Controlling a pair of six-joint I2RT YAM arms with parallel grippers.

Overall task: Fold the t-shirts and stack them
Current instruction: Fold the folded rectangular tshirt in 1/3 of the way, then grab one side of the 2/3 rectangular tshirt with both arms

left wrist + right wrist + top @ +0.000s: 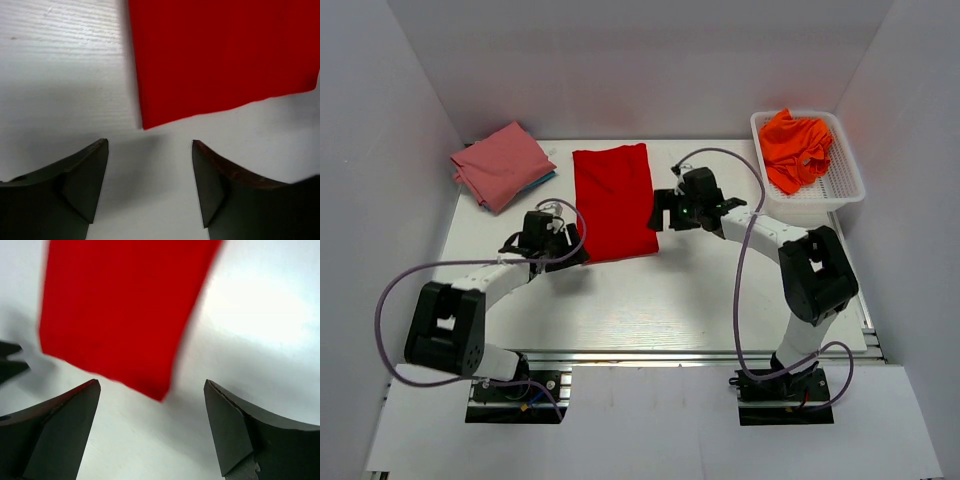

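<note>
My right gripper grabs the folded red t-shirt's near corner (pixel 655 250) (pixel 159 392) next, opposite the left gripper's corner, to fold the t-shirt's near end over evenly.
A bright red t-shirt (pixel 615 200) lies folded into a long strip on the table's middle back. My left gripper (pixel 570 252) is open and empty just off the strip's near left corner (pixel 145 122). My right gripper (pixel 660 218) is open and empty beside the strip's near right corner (pixel 160 392). A folded dusty pink t-shirt (pixel 502 164) lies at the back left on a teal-blue one (pixel 544 180), of which only an edge shows. Orange t-shirts (pixel 797 148) sit crumpled in the basket.
The white mesh basket (pixel 842 190) stands at the back right against the wall. White walls close in the table on the left, back and right. Cables loop from both arms over the table's near part.
</note>
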